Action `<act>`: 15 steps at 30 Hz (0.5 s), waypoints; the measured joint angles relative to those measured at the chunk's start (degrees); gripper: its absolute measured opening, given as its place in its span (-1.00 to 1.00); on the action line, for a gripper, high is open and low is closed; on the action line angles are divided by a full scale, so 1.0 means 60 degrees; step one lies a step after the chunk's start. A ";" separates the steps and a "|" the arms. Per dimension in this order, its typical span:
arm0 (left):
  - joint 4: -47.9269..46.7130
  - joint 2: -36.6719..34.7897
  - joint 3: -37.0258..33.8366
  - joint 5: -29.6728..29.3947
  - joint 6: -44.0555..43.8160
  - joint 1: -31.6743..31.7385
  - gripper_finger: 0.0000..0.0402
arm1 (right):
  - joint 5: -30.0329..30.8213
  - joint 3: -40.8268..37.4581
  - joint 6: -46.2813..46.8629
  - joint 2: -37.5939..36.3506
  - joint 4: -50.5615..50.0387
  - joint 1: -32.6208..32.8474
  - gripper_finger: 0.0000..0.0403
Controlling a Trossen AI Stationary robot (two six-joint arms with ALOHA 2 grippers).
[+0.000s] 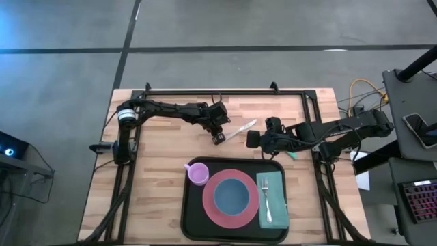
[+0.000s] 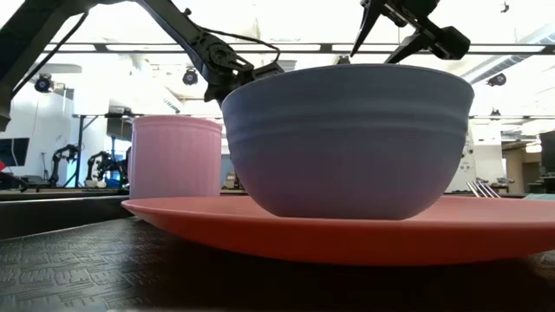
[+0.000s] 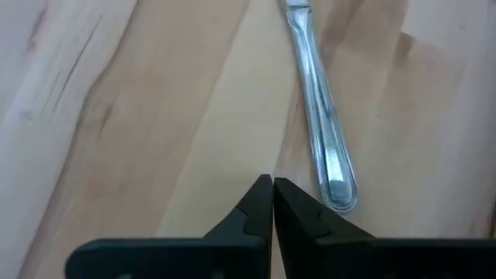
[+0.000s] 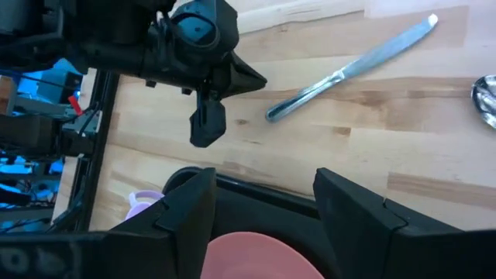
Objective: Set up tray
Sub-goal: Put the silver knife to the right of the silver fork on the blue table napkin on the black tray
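My left gripper is closed beside the silver knife [image 1: 240, 130]. It needs to open again before it closes on its handle [image 1: 231, 136].
The black tray [image 1: 188, 222] sits at the table's near middle and carries a pink cup [image 1: 198, 173], a pink plate [image 1: 207, 198] with a blue bowl [image 1: 232, 195], and a teal napkin [image 1: 273, 203] under a fork [image 1: 265, 198]. A silver knife [image 1: 240, 130] lies flat on the bare wood beyond the tray. My left gripper [image 1: 218, 139] is shut, its tips [image 3: 273, 184] right beside the knife's handle end [image 3: 338, 194]. My right gripper [image 1: 251, 139] is open, hovering above the tray's far rim [image 4: 256, 188], just right of the knife.
A spoon's bowl [image 4: 487, 97] shows on the wood at the right wrist view's edge. Black frame rails [image 1: 225, 92] run along the table's far edge and sides. Bare wood lies left of the tray [image 1: 147, 184]. The low view shows mostly the bowl [image 2: 347, 143] and cup [image 2: 176, 156].
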 joint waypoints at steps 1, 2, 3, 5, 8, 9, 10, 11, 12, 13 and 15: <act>0.0031 -0.0010 -0.0024 -0.0002 0.0004 -0.0003 -0.98 | 0.0000 -0.0003 -0.0003 0.0000 -0.0003 -0.0003 0.02; 0.0032 -0.0011 -0.0043 -0.0002 0.0007 -0.0007 -0.98 | 0.0000 -0.0003 -0.0010 0.0000 0.0001 0.0000 0.01; 0.0011 -0.0011 -0.0060 -0.0005 0.0007 -0.0007 -0.98 | 0.0000 -0.0003 -0.0010 0.0003 0.0000 0.0000 0.00; 0.0035 -0.0007 -0.0065 0.0022 0.0004 0.0004 -0.98 | 0.0000 -0.0003 -0.0021 0.0004 0.0000 0.0000 -0.01; 0.0099 -0.0011 -0.0043 0.0668 -0.0195 0.0012 -0.99 | 0.0000 -0.0003 -0.0028 0.0007 0.0000 0.0000 -0.02; 0.0150 -0.0011 -0.0043 0.0851 -0.0348 0.0002 -0.99 | 0.0000 -0.0003 -0.0066 0.0007 0.0001 0.0000 -0.03; 0.0232 -0.0011 -0.0043 0.0957 -0.0493 -0.0038 -1.00 | 0.0000 -0.0003 -0.0101 0.0007 0.0004 0.0000 -0.03; 0.0336 -0.0011 -0.0043 0.0977 -0.0639 -0.0076 -0.98 | 0.0000 -0.0003 -0.0137 0.0007 0.0001 -0.0004 -0.03; 0.0444 -0.0011 -0.0043 0.0990 -0.0770 -0.0098 -0.96 | 0.0000 -0.0003 -0.0141 0.0011 0.0000 -0.0004 -0.03; 0.0564 -0.0011 -0.0043 0.1000 -0.0849 -0.0146 -0.92 | 0.0000 -0.0003 -0.0167 0.0011 0.0004 -0.0004 -0.03; 0.0731 -0.0011 -0.0043 0.0993 -0.1048 -0.0217 -0.80 | 0.0000 -0.0003 -0.0171 0.0011 0.0004 -0.0004 -0.03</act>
